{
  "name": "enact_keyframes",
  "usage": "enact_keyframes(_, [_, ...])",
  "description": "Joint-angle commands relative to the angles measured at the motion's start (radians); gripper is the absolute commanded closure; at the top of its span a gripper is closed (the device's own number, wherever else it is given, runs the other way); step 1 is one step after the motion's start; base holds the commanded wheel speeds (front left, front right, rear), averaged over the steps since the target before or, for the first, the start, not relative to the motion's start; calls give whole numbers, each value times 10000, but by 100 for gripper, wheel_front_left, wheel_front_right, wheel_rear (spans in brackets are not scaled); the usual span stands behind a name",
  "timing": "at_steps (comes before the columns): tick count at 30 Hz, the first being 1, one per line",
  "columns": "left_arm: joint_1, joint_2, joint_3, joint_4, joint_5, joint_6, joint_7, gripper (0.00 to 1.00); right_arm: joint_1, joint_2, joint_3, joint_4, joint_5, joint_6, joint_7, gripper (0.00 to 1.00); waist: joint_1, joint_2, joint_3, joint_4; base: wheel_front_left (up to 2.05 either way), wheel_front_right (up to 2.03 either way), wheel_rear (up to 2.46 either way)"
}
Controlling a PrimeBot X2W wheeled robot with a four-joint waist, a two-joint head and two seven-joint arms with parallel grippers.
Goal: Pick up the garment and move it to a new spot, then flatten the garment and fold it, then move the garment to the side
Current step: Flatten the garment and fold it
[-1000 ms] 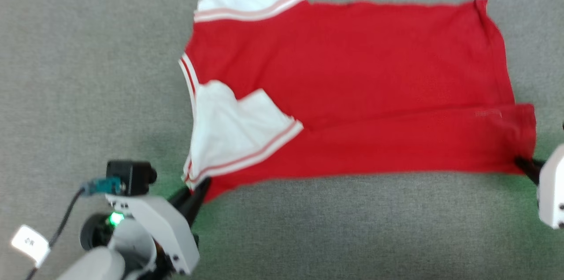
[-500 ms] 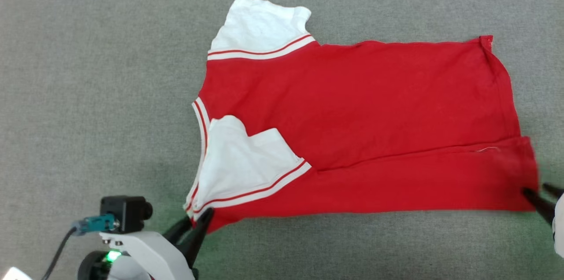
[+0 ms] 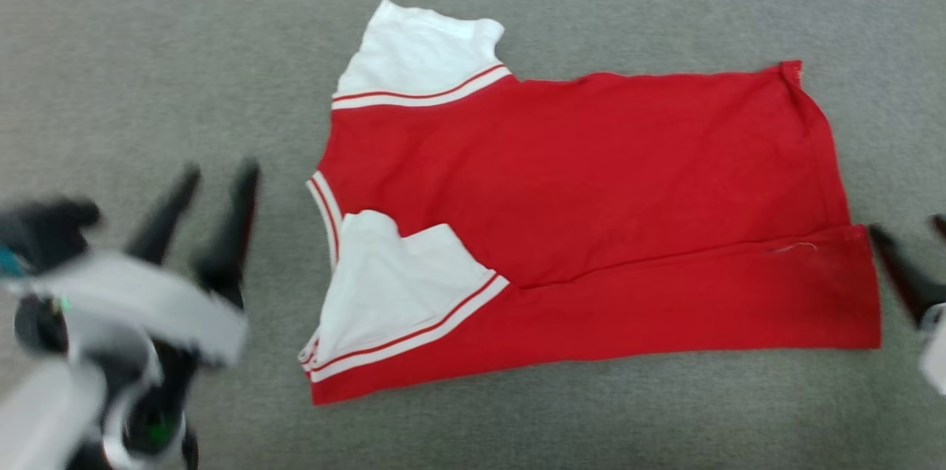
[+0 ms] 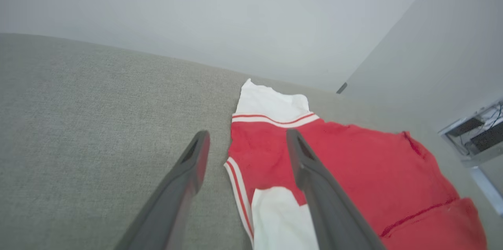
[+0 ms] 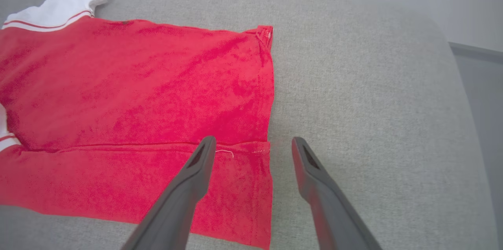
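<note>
My right gripper grabs the shirt by its far red hem corner (image 3: 789,72) next. It then folds the still-spread far half of the shirt over the folded near strip (image 3: 692,301).
The garment (image 3: 591,182), a red shirt with white sleeve ends and red-and-white stripe trim, lies flat on the grey surface, its near long edge folded over the body. The near sleeve (image 3: 392,293) is folded in; the far sleeve (image 3: 417,56) sticks out. My left gripper (image 3: 218,178) hovers open and blurred, well left of the collar. It shows open beside the garment (image 4: 353,171), over the bare surface, in the left wrist view too (image 4: 245,138). My right gripper (image 3: 909,230) stands open just off the hem's near corner; its own view (image 5: 253,144) has it open over the garment (image 5: 137,92) hem edge, holding nothing.
The grey fabric-covered surface (image 3: 148,71) spreads wide around the shirt, with its far edge near the top of the head view. A pale wall stands behind it. A shelf with cables (image 4: 477,132) sits off the right end.
Both grippers have opened and let go of the shirt's near edge, which now lies on the surface. The left gripper has lifted and swung left; the right has lifted too. The camera shifted.
</note>
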Motion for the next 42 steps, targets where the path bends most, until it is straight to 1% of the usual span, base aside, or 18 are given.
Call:
enact_keyframes(1, [-474,-307,312,348,-293,-248,-198,0,-130,177,238,115,-17,-12,-138,0,0,0,109,-231,0,0,0])
enact_keyframes(2, [-802,-233,464,671,-217,-395,-308,0,-246,238,352,177,-48,-12,-229,0,0,0,163,-324,0,0,0])
enact_keyframes(4, [-1416,-462,697,1284,-511,-709,-356,0,-421,439,684,290,-3,-12,-408,0,0,0,291,-571,0,0,0])
enact_keyframes(6, [-2101,-236,800,1909,-341,-990,-263,0,-581,600,971,429,24,-12,-594,0,0,0,455,-868,0,0,0])
enact_keyframes(8, [-2863,-211,798,2603,-374,-1297,-50,0,-794,763,1223,538,5,-12,-808,0,0,0,655,-1150,0,0,0])
enact_keyframes(13, [-4854,69,458,4513,130,-2066,555,0,-1151,1081,1717,758,-93,-12,-1330,0,0,0,1246,-1841,0,0,0])
enact_keyframes(14, [-4854,69,458,4513,130,-2066,555,0,-1151,1081,1717,758,-93,-12,-1330,0,0,0,1246,-1841,0,0,0])
enact_keyframes(15, [-5678,56,203,5256,284,-2450,913,0,-1304,1192,1914,853,-104,-12,-1517,0,0,0,1459,-2120,0,0,0])
enact_keyframes(17, [-6436,160,-278,6059,729,-2873,1376,0,-1437,1285,2051,973,-143,-12,-1712,0,0,0,1632,-2344,0,0,0])
enact_keyframes(19, [-7161,-62,-701,6842,875,-3333,1927,0,-1556,1343,2159,1083,-152,-12,-1907,0,0,0,1762,-2495,0,0,0])
enact_keyframes(20, [-7161,-62,-701,6842,875,-3333,1927,0,-1556,1343,2159,1083,-152,-12,-1907,0,0,0,1762,-2495,0,0,0])
enact_keyframes(21, [-7763,-198,-1159,7616,1036,-3834,2615,0,-1626,1364,2281,1210,-138,-12,-2053,0,0,0,1850,-2618,0,0,0])
enact_keyframes(24, [-8578,-500,-1631,8751,971,-4372,3701,0,-1747,1398,2417,1333,-119,-12,-2252,0,0,0,1943,-2762,0,0,0])
enact_keyframes(28, [-9414,-658,-2110,10052,1094,-4768,4774,0,-1862,1445,2609,1416,-128,-12,-2355,0,0,0,2065,-2960,0,0,0])
enact_keyframes(29, [-9414,-658,-2110,10052,1094,-4768,4774,0,-1862,1445,2609,1416,-128,-12,-2355,0,0,0,2065,-2960,0,0,0])
enact_keyframes(32, [-9891,-642,-2519,10773,1260,-5006,5489,0,-1928,1455,2766,1448,-113,-12,-2376,0,0,0,2180,-3098,0,0,0])
enact_keyframes(39, [-10584,-581,-3175,11814,1258,-5213,6766,0,-2209,1425,2965,1486,23,-12,-2382,0,0,0,2449,-3366,0,0,0])
enact_keyframes(42, [-10645,-695,-3295,11983,1025,-5245,7014,0,-2326,1406,2952,1448,3,-12,-2407,0,0,0,2475,-3398,0,0,0])
